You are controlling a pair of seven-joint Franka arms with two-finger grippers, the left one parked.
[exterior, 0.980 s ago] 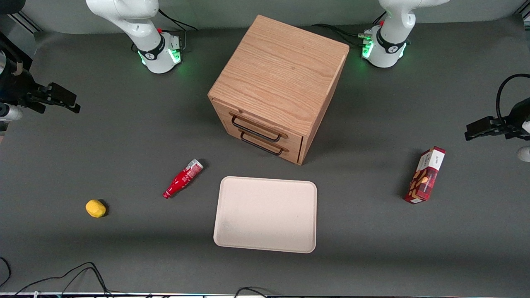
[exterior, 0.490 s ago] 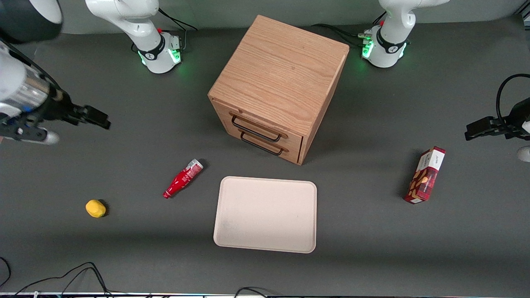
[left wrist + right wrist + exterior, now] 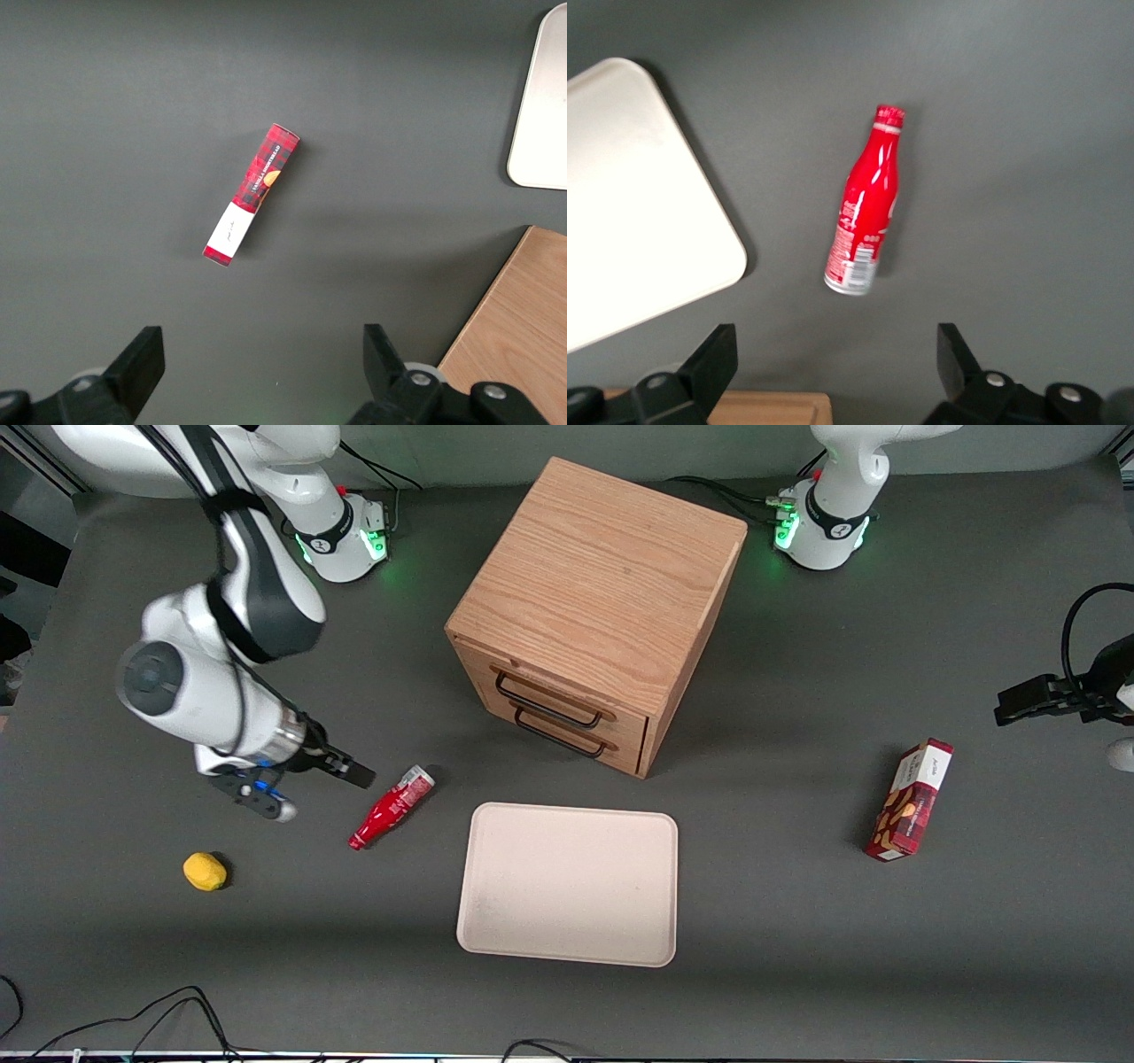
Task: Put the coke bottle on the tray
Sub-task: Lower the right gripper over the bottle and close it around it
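Note:
Next, my right gripper grabs the coke bottle by its labelled body, to place it on the tray.
The coke bottle is small and red with white script. It lies on its side on the grey table, beside the tray, its red cap pointing toward the front camera. It also shows in the right wrist view. The tray is flat, pale beige-pink and bare, with two rounded corners in the right wrist view. My right gripper is open and empty. It hovers above the table close beside the bottle's silver base, toward the working arm's end. In the right wrist view the gripper has its fingers spread wide, apart from the bottle.
A wooden two-drawer cabinet stands farther from the front camera than the tray. A yellow lemon-like fruit lies toward the working arm's end. A red snack box stands toward the parked arm's end and shows in the left wrist view.
My right arm has swung in from the working arm's end of the table, and the gripper has come close beside the bottle. The bottle, tray and other things have not moved.

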